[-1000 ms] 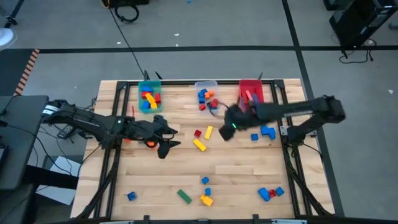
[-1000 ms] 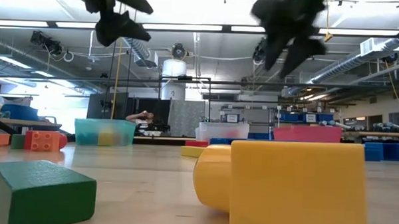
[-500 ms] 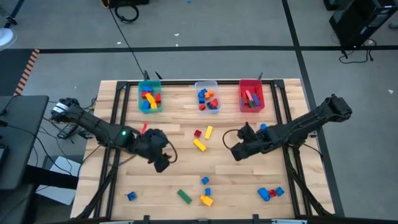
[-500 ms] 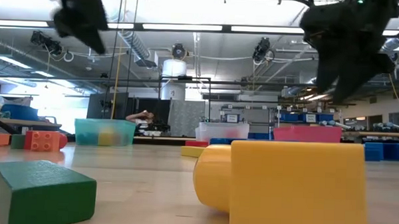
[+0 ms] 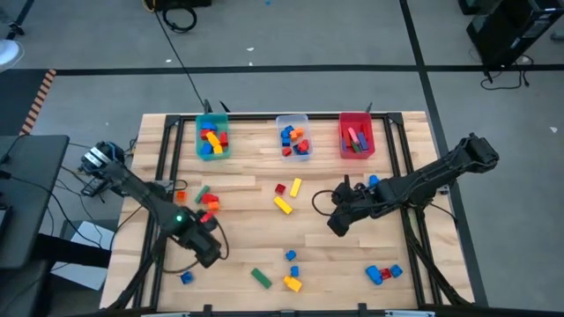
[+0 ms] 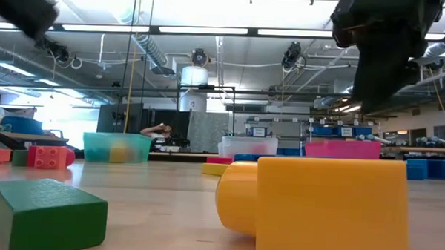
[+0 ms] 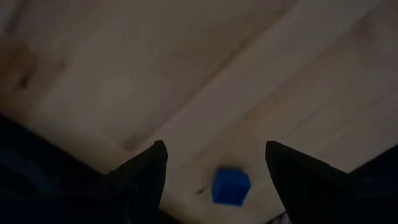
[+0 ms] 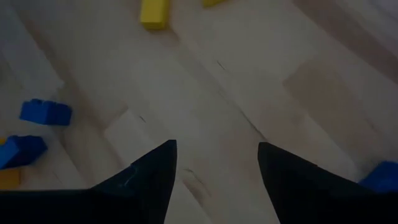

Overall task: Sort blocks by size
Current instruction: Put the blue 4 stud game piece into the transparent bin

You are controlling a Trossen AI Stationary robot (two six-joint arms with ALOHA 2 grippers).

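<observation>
I need to reach the blue cube (image 5: 186, 277) with my left gripper and grab it by its opposite sides, so that the small blocks get sorted into the clear bin (image 5: 294, 137).
Loose blocks lie on the wooden table: a small blue cube (image 5: 186, 277), a green bar (image 5: 260, 277), red (image 5: 280, 188) and yellow (image 5: 282, 205) bricks mid-table, and blue ones at the near right (image 5: 383, 274). My left gripper (image 5: 204, 251) hangs open near the front left and points down. The blue cube (image 7: 231, 185) lies on the wood below and between its fingertips, apart from them. My right gripper (image 5: 337, 224) stands open over bare wood right of centre, nothing between its fingers (image 8: 168, 158).
Teal (image 5: 211, 136), clear (image 5: 293, 135) and red (image 5: 356, 135) bins with blocks stand in a row at the far edge. Orange, green and red blocks (image 5: 202, 197) lie beside the left arm. A big yellow block (image 6: 331, 207) and green bar (image 6: 45, 211) fill the low view.
My left gripper has swung toward the near left corner and down, tipping until it points straight down over the blue cube. My right gripper first came away from the red bin toward the near edge and down, then held still. Both stayed open.
</observation>
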